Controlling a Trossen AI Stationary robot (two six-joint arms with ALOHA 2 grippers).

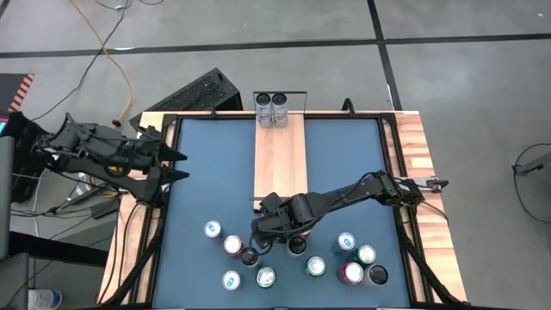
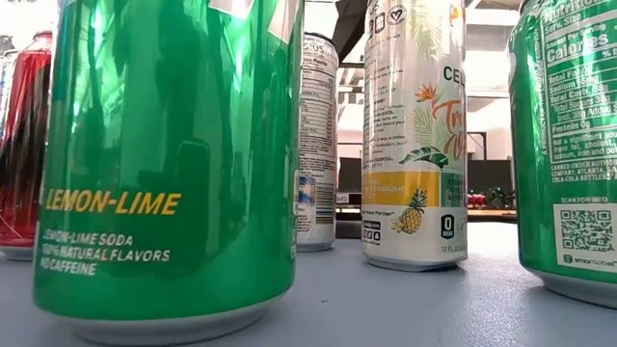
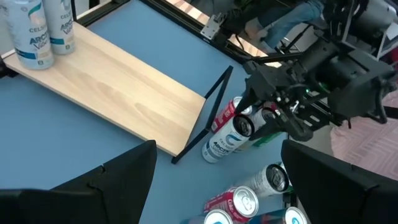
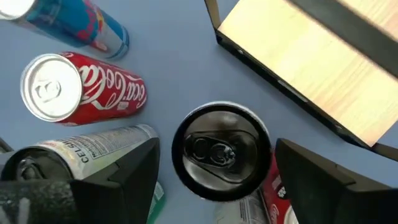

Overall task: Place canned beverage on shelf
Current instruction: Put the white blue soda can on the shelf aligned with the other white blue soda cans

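Note:
The robot's right gripper should next grab the white can by its side just below the black lid (image 4: 221, 152), to place a canned beverage on the shelf.
The shelf (image 1: 280, 164) is a pale wood plank lying down the middle of the blue table, with a black wire rail (image 3: 208, 112) at its near end. Two white cans (image 1: 271, 109) stand on its far end. My right gripper (image 4: 216, 146) hangs open just off the shelf's near end, pointing steeply down over an upright white can with a black lid (image 4: 221, 152) (image 3: 227, 140). Its fingers stand on either side of the lid, and I see no touch. My left gripper (image 1: 178, 165) waits open at the table's left edge, high up.
Several more cans stand along the near edge (image 1: 231, 280) (image 1: 366, 256), among them a red cola can (image 4: 81, 93) and a blue one (image 4: 93, 28) close to the black-lidded can. Large green cans (image 2: 164, 164) fill the low view. The plank's middle (image 3: 124, 93) is bare.

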